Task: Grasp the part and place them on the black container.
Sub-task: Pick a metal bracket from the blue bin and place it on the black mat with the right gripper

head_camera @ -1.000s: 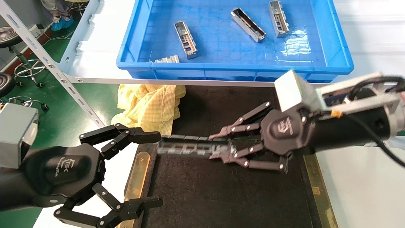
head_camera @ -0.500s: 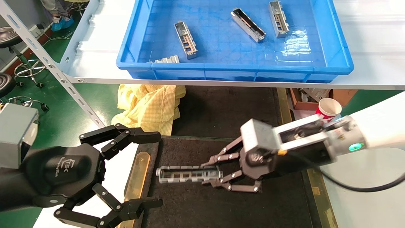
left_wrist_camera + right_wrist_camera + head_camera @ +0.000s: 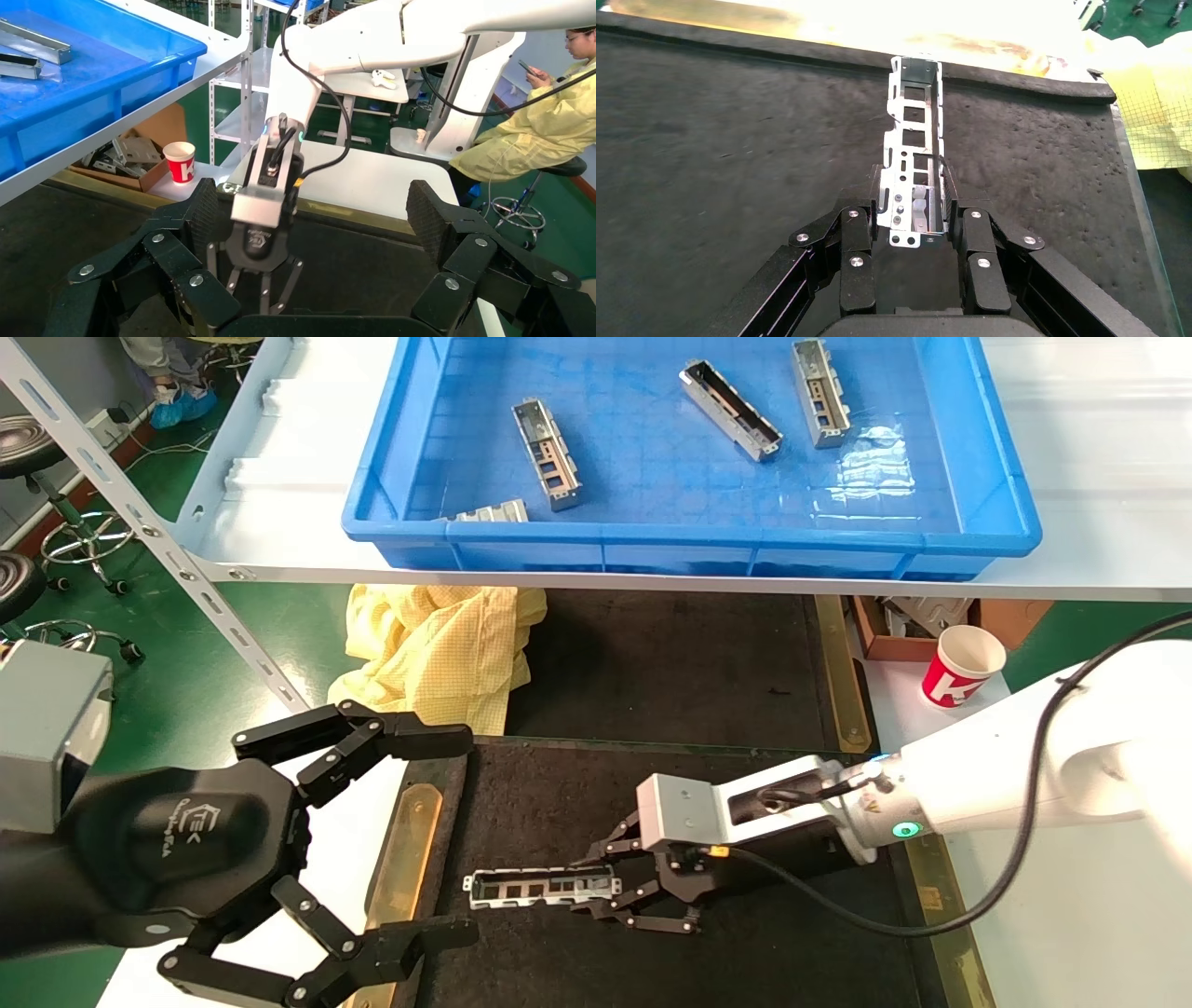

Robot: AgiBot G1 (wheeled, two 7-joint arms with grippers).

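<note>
The silver part is still above the black container in the right wrist view. My right gripper needs to keep holding it, move it about 6 cm toward the yellow cloth and lower it about 4 cm before letting go.
My right gripper is shut on one end of a silver channel-shaped part, held level and low over the near-left area of the black mat. I cannot tell whether the part touches it. In the right wrist view the fingers clamp both side walls of the part above the rough black mat. My left gripper is open and empty at the mat's left edge; it also shows in the left wrist view. Several more parts lie in the blue bin.
The blue bin sits on a white shelf behind the mat. A yellow cloth lies at the mat's far left. A red-and-white paper cup and a cardboard box stand to the right. A brass strip lines the left side.
My right gripper has come down and nearer with the part, from high above the mat to low over it; I cannot tell whether the part touches it. The left arm has not moved.
</note>
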